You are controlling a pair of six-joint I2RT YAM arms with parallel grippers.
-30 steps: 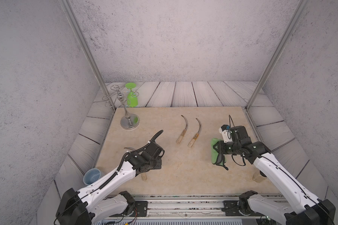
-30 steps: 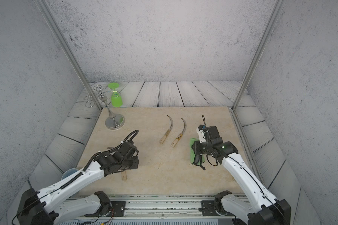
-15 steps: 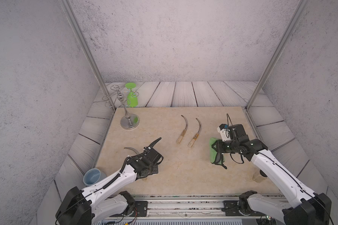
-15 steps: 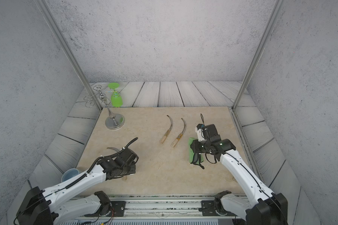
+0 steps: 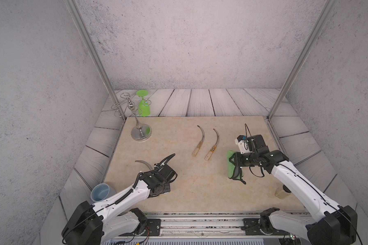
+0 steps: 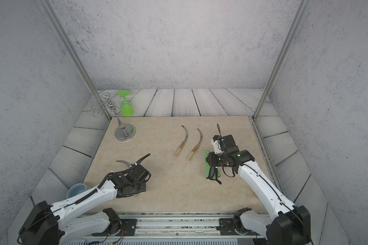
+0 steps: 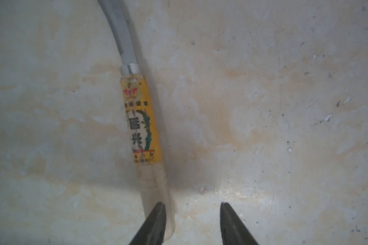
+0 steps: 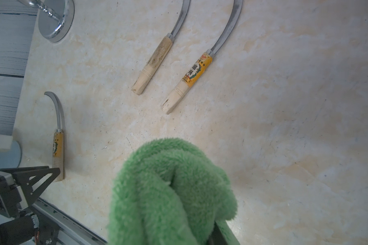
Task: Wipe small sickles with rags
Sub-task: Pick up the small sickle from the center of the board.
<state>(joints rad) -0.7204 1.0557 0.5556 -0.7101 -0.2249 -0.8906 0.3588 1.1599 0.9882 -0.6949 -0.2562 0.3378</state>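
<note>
The labelled sickle needs wiping on its blade, so I will grab the sickle across its handle near the butt end with my left gripper next, leaving the blade free.
Two small sickles lie side by side mid-table, one plain-handled [image 5: 198,146] [image 8: 157,57], one with an orange label [image 5: 211,148] [image 8: 197,70]. A third labelled sickle [image 7: 140,118] [image 8: 58,148] lies near the front left; in both top views only its blade [image 5: 142,163] [image 6: 123,163] shows beyond my left arm. My left gripper [image 7: 192,204] [image 5: 160,184] stands open low over the table. One fingertip [image 7: 157,214] rests at the handle's butt end, and bare table shows between the jaws. My right gripper [image 5: 235,163] [image 6: 210,163] is shut on the green rag [image 5: 229,169] [image 8: 168,191], which hangs above the table right of the pair.
A chrome glass stand [image 5: 140,132] and a green upside-down glass [image 5: 143,108] stand at the back left. A blue cup [image 5: 100,193] sits at the mat's front left corner, and a small jar [image 5: 283,192] is at the front right. The metal rail [image 5: 200,220] runs along the front edge.
My left gripper has drawn back toward the front, from over the handle's middle to its butt end, and lowered. My right gripper with the rag shifted slightly left.
</note>
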